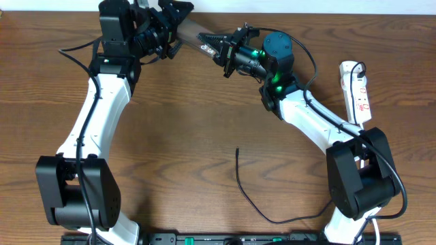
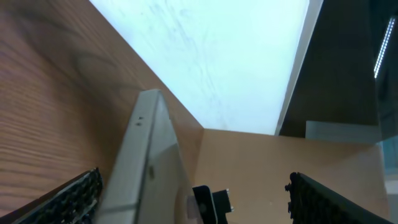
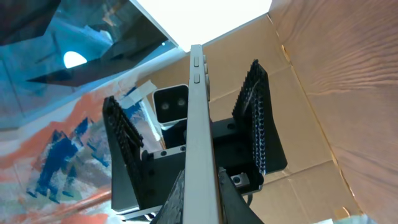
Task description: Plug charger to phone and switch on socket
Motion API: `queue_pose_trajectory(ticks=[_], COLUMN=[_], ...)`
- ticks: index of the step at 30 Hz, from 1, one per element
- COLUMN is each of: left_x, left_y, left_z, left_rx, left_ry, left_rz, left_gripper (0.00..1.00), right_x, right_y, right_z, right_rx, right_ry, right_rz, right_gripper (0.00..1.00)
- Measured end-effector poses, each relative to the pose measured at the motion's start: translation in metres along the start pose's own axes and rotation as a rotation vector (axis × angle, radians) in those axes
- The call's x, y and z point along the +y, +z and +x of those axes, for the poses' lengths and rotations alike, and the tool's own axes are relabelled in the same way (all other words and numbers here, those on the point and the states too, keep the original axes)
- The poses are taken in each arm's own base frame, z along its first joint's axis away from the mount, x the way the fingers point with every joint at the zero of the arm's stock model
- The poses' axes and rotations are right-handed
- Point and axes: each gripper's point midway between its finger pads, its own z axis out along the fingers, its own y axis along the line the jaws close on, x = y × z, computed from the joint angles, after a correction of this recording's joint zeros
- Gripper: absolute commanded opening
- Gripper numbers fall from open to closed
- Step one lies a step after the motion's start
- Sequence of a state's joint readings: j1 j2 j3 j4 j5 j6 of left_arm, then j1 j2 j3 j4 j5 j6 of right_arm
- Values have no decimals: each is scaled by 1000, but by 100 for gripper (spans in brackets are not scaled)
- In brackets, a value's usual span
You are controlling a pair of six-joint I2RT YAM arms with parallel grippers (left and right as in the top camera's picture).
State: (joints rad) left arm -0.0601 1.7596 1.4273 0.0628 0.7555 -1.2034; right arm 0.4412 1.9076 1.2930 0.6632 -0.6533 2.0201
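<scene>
My left gripper grabs the phone's end opposite my right gripper next, so the phone's other end stays free to plug the charger (image 1: 253, 199).
The phone (image 1: 197, 37) is a grey slab held in the air at the table's far edge, between my two grippers. My right gripper (image 1: 222, 50) is shut on its right end. In the right wrist view the two fingers (image 3: 199, 196) pinch the phone's pale edge (image 3: 198, 106). My left gripper (image 1: 167, 31) is open around the phone's left end. In the left wrist view its jaws (image 2: 194, 190) stand wide apart, with the phone's edge (image 2: 144, 162) close to the left finger. The charger (image 1: 253, 199), a thin black cable, lies loose on the table with its tip (image 1: 237, 150) free. The socket (image 1: 357, 92) lies at the right.
The wooden table (image 1: 177, 136) carries the charger cable at mid front. The socket's white lead runs toward the right arm's base (image 1: 357, 177). The left arm's base (image 1: 75, 190) stands at the front left. A white wall shows behind the table (image 3: 311, 81).
</scene>
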Motion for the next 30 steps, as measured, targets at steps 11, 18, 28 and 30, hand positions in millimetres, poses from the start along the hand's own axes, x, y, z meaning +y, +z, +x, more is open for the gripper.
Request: queue_pose_trajectory(ticks=[11, 18, 28, 30], left_x=[-17, -17, -17, -17], left_y=[-1, -1, -1, -1], left_z=[-10, -12, -14, -13], left_rx=[-51, -59, -67, -67], left_ry=[-13, -53, -83, -84], left_rz=[60, 62, 61, 60], left_gripper=[72, 63, 48, 49], right_x=[5, 6, 10, 11], right_y=[0, -1, -1, 0], right_z=[-9, -12, -11, -10], right_rx=[-53, -70, -69, -67], right_ry=[17, 18, 6, -3], right_rz=[-27, -36, -53, -57], right_gripper=[1, 1, 1, 1])
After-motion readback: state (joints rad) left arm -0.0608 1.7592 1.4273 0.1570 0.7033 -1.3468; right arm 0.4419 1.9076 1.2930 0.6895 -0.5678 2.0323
